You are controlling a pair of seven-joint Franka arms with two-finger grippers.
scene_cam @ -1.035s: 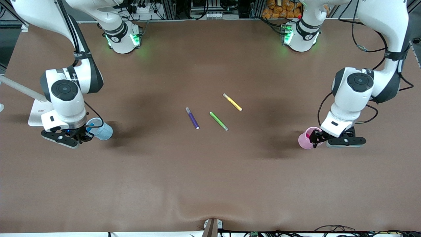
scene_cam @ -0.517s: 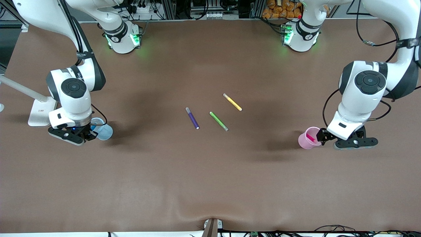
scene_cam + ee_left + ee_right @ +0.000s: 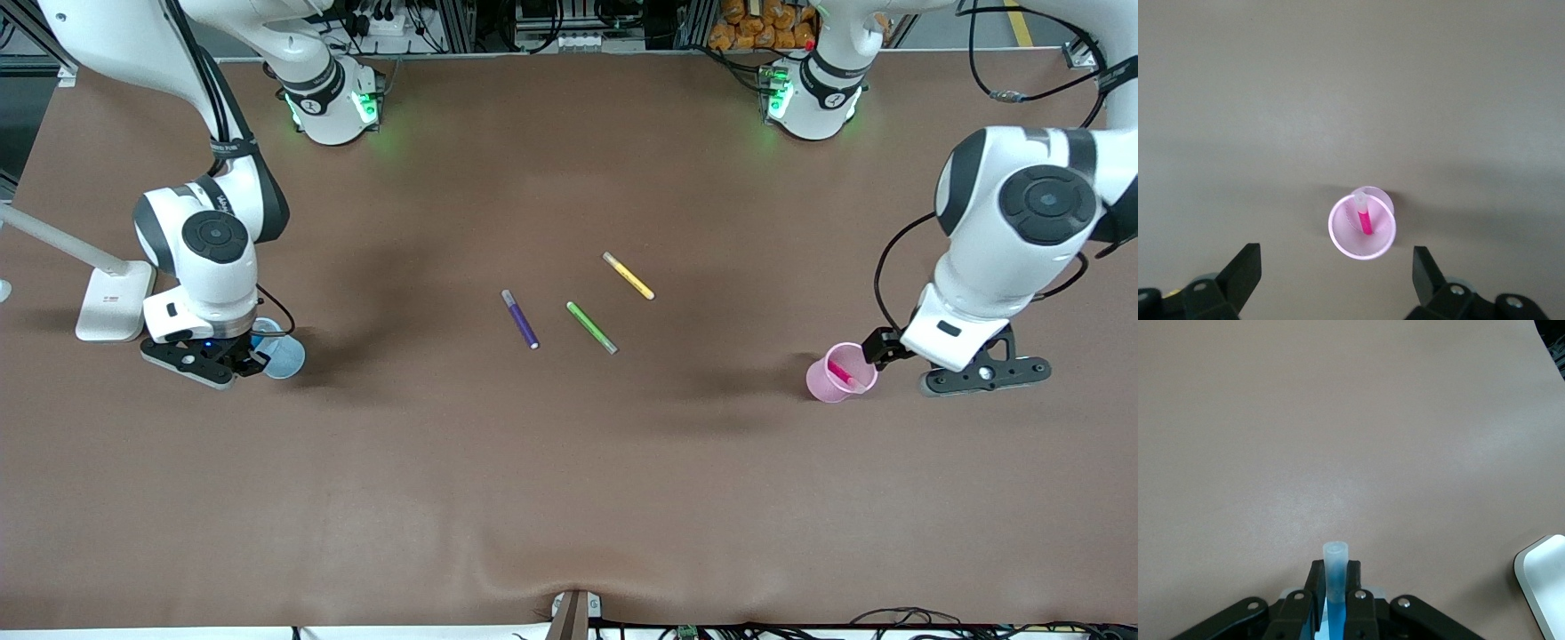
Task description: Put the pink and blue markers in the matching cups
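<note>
The blue marker's lower end is inside the pale blue cup (image 3: 286, 357) and would rest there. My right gripper should open now.
The pale pink cup (image 3: 836, 377) stands upright toward the left arm's end of the table, with the pink marker (image 3: 840, 372) leaning inside it. My left gripper (image 3: 877, 348) is open and empty, above and just beside the cup. In the left wrist view the cup (image 3: 1361, 241) and marker (image 3: 1365, 221) lie between my spread fingers (image 3: 1245, 275). My right gripper (image 3: 242, 360) is shut on the blue marker (image 3: 1335, 572), held upright over the pale blue cup (image 3: 286, 357). The marker's lower part is hidden by the fingers.
A dark purple marker (image 3: 520, 318), a green marker (image 3: 591, 326) and a yellow marker (image 3: 628, 275) lie mid-table. A white stand base (image 3: 108, 302) sits beside the right arm and also shows in the right wrist view (image 3: 1545, 580).
My left gripper has lifted off the pink cup and drawn toward the left arm's end, leaving the pink marker inside. My right gripper has shifted closer over the blue cup with the blue marker.
</note>
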